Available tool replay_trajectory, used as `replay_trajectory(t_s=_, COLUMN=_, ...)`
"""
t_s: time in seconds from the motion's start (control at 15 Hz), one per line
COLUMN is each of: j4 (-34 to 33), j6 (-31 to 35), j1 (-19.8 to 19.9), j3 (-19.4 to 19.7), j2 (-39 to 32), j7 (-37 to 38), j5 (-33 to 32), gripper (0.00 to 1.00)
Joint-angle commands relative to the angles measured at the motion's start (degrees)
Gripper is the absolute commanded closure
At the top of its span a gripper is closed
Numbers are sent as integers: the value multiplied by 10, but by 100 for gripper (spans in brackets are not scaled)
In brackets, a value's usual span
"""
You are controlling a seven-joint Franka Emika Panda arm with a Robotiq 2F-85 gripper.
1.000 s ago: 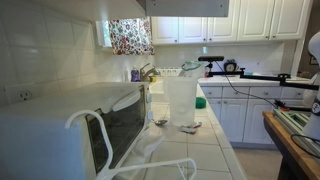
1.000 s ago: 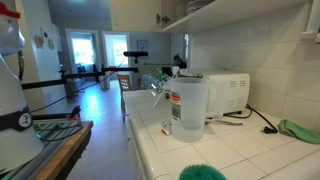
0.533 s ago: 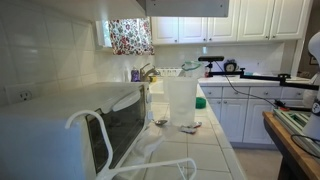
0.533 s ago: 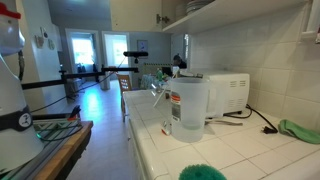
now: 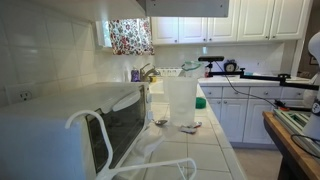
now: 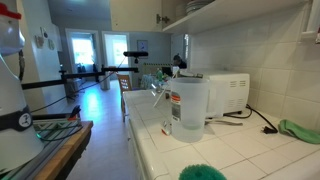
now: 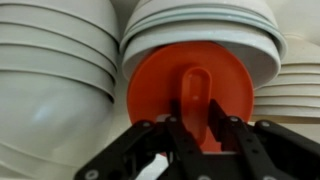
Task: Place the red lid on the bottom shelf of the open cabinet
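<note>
The red lid's curved edge is tucked inside the white bowl's rim (image 7: 198,32), and the lid would stay there if released. My gripper should open.
In the wrist view the red lid (image 7: 158,82) fills the middle, its round face turned to the camera with a raised ridge down its centre. My gripper (image 7: 197,126) is shut on that ridge, one black finger on each side. The lid sits close against stacks of white bowls (image 7: 60,70) and plates (image 7: 215,25). The open cabinet shows from below as a pale underside in an exterior view (image 5: 188,6) and as a shelf edge with dishes in an exterior view (image 6: 215,12). The gripper and lid do not show in either exterior view.
A clear plastic container (image 5: 181,100) (image 6: 188,108) stands on the tiled counter beside a white toaster oven (image 5: 70,130) (image 6: 226,92). A green object (image 6: 200,172) lies at the counter's near edge and a green cloth (image 6: 298,130) by the wall.
</note>
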State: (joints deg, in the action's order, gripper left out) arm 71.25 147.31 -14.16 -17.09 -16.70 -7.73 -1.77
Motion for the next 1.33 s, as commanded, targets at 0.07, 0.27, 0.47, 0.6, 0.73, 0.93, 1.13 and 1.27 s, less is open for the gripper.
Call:
replay_trajectory(t_s=0.07, j4=-37, j6=-14, j1=-1, j3=-2, j2=-23, j7=-22, j5=-6, gripper=92)
replay_trajectory(t_s=0.27, j4=-40, j6=-16, j1=-2, j3=0, j2=-25, j7=-19, j5=-8, gripper=43)
replay_trajectory(t_s=0.47, j4=-44, j6=-22, j1=-2, j3=2, j2=-27, j7=-18, j5=-8, gripper=21)
replay_trajectory(t_s=0.6, j4=-46, j6=-25, j1=-2, j3=3, j2=-28, j7=-17, j5=-9, gripper=6)
replay_trajectory(t_s=0.73, j4=-48, j6=-28, j1=-2, j3=3, j2=-28, j7=-17, j5=-9, gripper=0)
replay_trajectory(t_s=0.93, j4=-48, j6=-29, j1=-1, j3=3, j2=-26, j7=-18, j5=-8, gripper=0)
replay_trajectory(t_s=1.13, j4=-49, j6=-29, j1=-2, j3=3, j2=-25, j7=-16, j5=-9, gripper=0)
replay_trajectory(t_s=1.27, j4=-49, j6=-40, j1=-6, j3=11, j2=-22, j7=4, j5=-18, gripper=0)
